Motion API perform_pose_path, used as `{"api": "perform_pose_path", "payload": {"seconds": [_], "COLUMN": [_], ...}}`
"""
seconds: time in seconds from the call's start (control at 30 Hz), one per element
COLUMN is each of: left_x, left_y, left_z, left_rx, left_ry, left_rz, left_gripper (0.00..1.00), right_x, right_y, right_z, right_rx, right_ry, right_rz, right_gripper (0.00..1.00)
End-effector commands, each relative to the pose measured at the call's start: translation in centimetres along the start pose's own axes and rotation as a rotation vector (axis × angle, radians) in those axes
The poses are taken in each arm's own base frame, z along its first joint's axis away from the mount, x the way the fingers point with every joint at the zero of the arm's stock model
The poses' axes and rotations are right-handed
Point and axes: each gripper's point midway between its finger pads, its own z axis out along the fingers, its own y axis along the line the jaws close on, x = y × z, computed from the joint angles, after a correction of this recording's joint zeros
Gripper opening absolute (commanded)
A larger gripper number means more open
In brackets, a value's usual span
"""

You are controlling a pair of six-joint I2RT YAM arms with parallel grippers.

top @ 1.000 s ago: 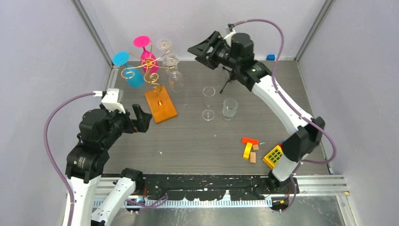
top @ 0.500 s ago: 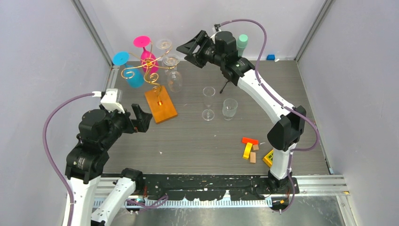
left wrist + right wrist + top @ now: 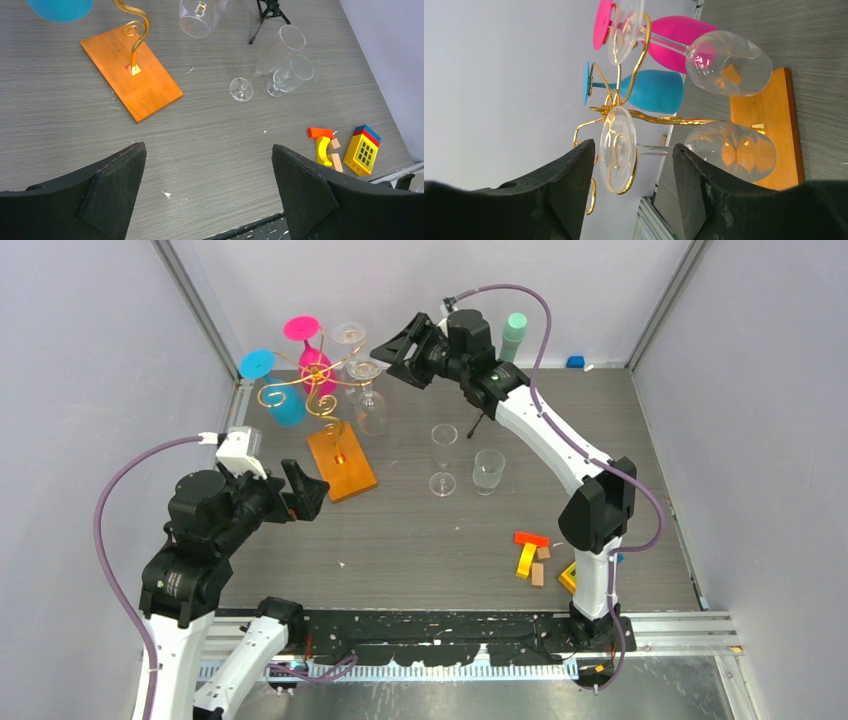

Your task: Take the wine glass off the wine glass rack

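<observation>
The near edge of the clear glass's foot (image 3: 376, 369) is in past both fingers of the robot's right gripper, so the right gripper should close.
The wine glass rack (image 3: 320, 390) is gold wire on an orange base (image 3: 340, 462) at the back left. Pink (image 3: 315, 365), blue (image 3: 288, 408) and two clear glasses hang from it upside down. My right gripper (image 3: 388, 348) is open beside the nearer clear wine glass (image 3: 371, 412). In the right wrist view the right gripper (image 3: 633, 150) has a finger on either side of this glass's foot (image 3: 618, 149) and stem, with gaps showing; its bowl (image 3: 731, 150) hangs past the right finger. My left gripper (image 3: 305, 490) is open, high, near the base's front corner. Only bare table lies in the left gripper (image 3: 207, 150).
A clear wine glass (image 3: 442, 455) and a tumbler (image 3: 488, 470) stand mid-table. A black tripod with a mint-green cylinder (image 3: 515, 332) stands behind the right arm. Coloured blocks (image 3: 532, 555) and a yellow house block (image 3: 573, 578) lie front right. The back wall is close behind the rack.
The right arm has swung left toward the rack, bringing its open fingers around the clear glass's foot. The mint cylinder is now uncovered. The left arm has hardly moved.
</observation>
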Motion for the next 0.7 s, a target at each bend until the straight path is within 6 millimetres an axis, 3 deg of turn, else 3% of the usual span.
{"api": "perform_pose_path", "payload": {"seconds": [0.0, 0.4, 0.67], "left_x": [-1.3, -1.1, -1.0], "left_y": [-1.2, -1.0, -1.0], "left_z": [-0.2, -0.2, -0.2], "left_rx": [0.054, 0.050, 0.049], "left_ry": [-0.046, -0.041, -0.040], "left_rz": [0.001, 0.006, 0.008], "left_gripper": [1.00, 1.00, 1.00], "right_x": [-0.1, 0.9, 0.8], "right_y": [2.8, 3.4, 2.5], "right_z": [-0.4, 0.1, -0.1], "right_rx": [-0.074, -0.128, -0.048], "right_ry": [0.016, 0.075, 0.036], "right_rz": [-0.039, 0.009, -0.041], "right_gripper": [0.63, 0.40, 0.16]}}
